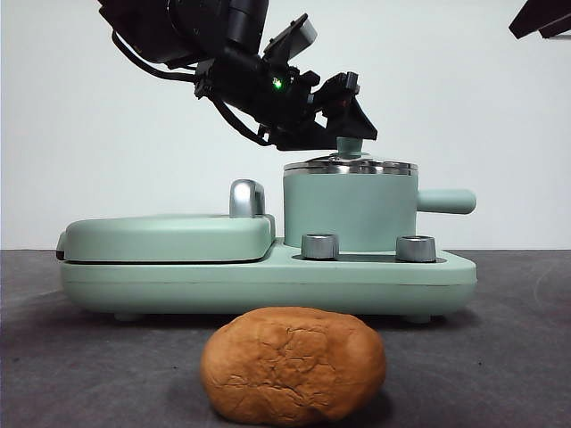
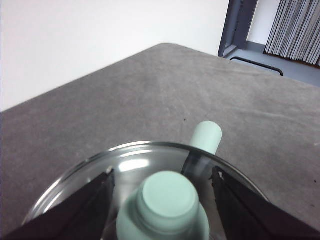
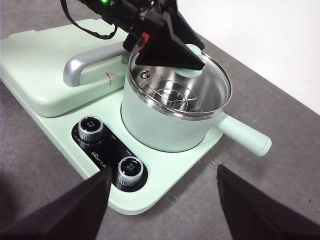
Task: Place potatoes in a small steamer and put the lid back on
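The left gripper picks up the lid by its narrow green knob point(image 1: 349, 146) next, since the glass disc point(image 1: 385, 163) spreads wider than the gripper's open fingers.
The bread roll point(image 1: 293, 366), an orange-brown cracked lump, lies on the table in front of the appliance. Behind it stands the mint green small steamer point(image 1: 348, 209) point(image 3: 165, 125), its side handle point(image 1: 446, 201) pointing right. The glass lid point(image 1: 350, 167) point(image 2: 130, 165) rests on its rim. My left gripper point(image 1: 352, 134) point(image 2: 162, 175) reaches down from the upper left, open, one jaw on each side of the lid's green knob point(image 2: 167, 200). My right gripper point(image 3: 162, 172) hovers open and empty above the appliance's front corner. A wire rack shows through the lid in the right wrist view.
The steamer sits on a mint green base point(image 1: 268, 285) with two steel dials point(image 1: 319, 246) point(image 1: 416, 248). To its left lies a flat green griddle cover point(image 1: 169, 236) with a chrome handle point(image 1: 245, 198). Grey table surrounds the appliance.
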You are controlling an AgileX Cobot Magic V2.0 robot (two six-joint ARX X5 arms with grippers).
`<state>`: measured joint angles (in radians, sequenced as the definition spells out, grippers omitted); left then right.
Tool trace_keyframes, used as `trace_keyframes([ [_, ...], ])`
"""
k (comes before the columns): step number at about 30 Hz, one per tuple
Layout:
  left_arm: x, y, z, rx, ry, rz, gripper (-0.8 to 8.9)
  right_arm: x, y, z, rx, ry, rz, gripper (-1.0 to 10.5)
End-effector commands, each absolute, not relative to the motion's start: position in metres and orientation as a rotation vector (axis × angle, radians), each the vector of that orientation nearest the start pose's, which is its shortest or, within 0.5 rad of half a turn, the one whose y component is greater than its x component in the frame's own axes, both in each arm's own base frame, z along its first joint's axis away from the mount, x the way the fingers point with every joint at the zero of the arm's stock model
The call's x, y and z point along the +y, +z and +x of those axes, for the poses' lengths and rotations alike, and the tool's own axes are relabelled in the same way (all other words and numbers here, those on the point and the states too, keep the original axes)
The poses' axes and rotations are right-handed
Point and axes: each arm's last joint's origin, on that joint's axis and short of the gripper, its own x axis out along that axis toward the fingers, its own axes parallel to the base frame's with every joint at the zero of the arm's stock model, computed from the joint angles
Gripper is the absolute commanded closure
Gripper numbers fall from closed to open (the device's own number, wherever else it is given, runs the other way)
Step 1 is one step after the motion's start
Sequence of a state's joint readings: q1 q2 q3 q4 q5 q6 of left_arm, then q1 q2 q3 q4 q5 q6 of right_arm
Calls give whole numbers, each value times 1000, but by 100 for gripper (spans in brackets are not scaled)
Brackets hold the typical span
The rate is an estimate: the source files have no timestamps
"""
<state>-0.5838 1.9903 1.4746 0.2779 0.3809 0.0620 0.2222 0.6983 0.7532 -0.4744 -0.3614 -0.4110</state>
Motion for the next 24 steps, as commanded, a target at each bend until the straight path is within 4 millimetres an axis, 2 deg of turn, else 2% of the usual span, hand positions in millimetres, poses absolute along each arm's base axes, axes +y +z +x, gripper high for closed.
trace_keyframes([
  [1, -271, 249, 383, 226, -977, 81, 502, 43, 313, 141, 284, 648, -354, 611],
  [18, -271, 246, 382, 253, -976, 84, 508, 43, 313, 141, 284, 648, -354, 612],
  [24, -271, 244, 382, 273, -976, 86, 608, 43, 313, 141, 284, 648, -354, 612],
])
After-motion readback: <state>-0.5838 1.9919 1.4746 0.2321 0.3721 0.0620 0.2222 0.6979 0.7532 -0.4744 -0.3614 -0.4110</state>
